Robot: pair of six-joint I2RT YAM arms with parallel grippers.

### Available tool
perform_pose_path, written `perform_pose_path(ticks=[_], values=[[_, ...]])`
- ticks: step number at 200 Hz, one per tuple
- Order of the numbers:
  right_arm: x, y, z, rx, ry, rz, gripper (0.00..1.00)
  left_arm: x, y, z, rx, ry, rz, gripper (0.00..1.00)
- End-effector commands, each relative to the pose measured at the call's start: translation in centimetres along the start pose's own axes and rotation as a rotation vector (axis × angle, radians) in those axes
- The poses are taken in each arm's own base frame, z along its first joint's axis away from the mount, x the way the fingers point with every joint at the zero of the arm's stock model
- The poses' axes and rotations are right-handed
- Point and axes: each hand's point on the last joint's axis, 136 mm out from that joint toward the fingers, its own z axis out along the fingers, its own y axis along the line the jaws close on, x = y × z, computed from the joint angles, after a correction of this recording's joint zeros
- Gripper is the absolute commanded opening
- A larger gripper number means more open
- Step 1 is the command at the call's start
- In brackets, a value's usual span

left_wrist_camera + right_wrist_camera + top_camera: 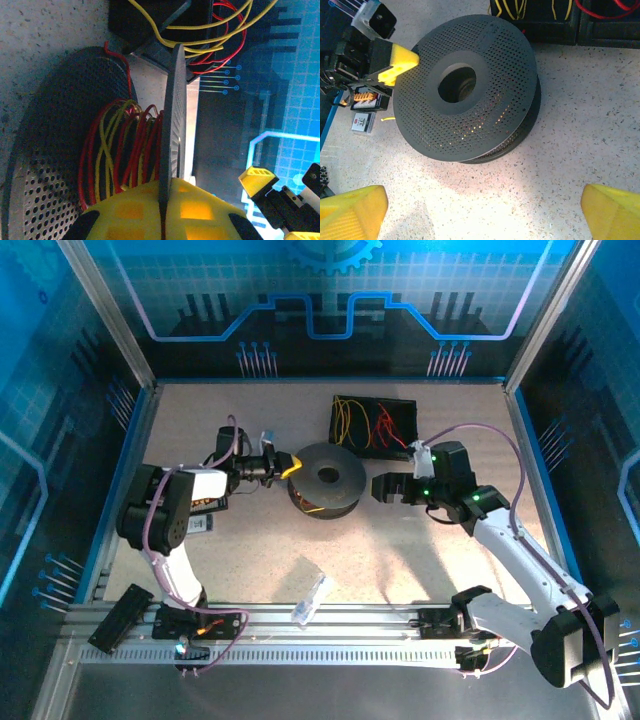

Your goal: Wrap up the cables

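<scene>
The robot's right gripper should grab the loose loops of the yellow cable at the black tray next, so that a length stays free for the left gripper to wrap.
A black perforated spool (328, 480) lies mid-table. Red and yellow cables (120, 150) are wound round its core between the two flanges. More loose cables (372, 425) curl in a black tray (405, 406) behind it. My left gripper (290, 465) is shut on the rim of the spool's upper flange, yellow fingers (210, 215) pinching it edge-on. My right gripper (385, 488) hovers open just right of the spool (485, 100), its yellow fingertips (350, 210) spread wide over bare table.
A small white packet (312, 600) lies near the front rail. A small card (362, 121) and a labelled box (205, 505) sit left of the spool by the left arm. A black strip (120, 618) rests at the front left. Blue walls enclose the table.
</scene>
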Motion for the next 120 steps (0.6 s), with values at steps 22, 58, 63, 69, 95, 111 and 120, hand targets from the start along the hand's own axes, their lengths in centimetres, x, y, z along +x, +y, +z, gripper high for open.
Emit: perform_pose_path(ticks=[22, 58, 63, 69, 95, 111, 120], values=[[-0.4, 1.1, -0.6, -0.010, 0.008, -0.018, 1.00, 2.2, -1.8, -4.3, -0.262, -0.071, 0.123, 0.00], [-3.0, 2.3, -0.5, -0.024, -0.013, -0.039, 0.99, 2.8, -5.0, -9.4, -0.462, -0.193, 0.229, 0.00], [-3.5, 2.4, -0.4, -0.026, -0.018, -0.043, 0.98, 2.7, -5.5, -10.1, -0.493, -0.216, 0.243, 0.00], [-4.0, 2.6, -0.1, -0.029, -0.021, -0.044, 0.97, 2.7, -6.1, -10.8, -0.527, -0.236, 0.263, 0.00], [-6.5, 3.5, 1.3, -0.052, -0.019, -0.057, 0.87, 2.5, -9.3, -13.0, -0.652, -0.303, 0.375, 0.00], [-7.9, 4.1, 2.6, -0.069, -0.016, -0.072, 0.77, 2.2, -10.6, -13.3, -0.708, -0.318, 0.422, 0.00], [-8.8, 4.3, 3.3, -0.069, -0.015, -0.083, 0.70, 2.1, -11.0, -13.2, -0.732, -0.320, 0.443, 0.00]])
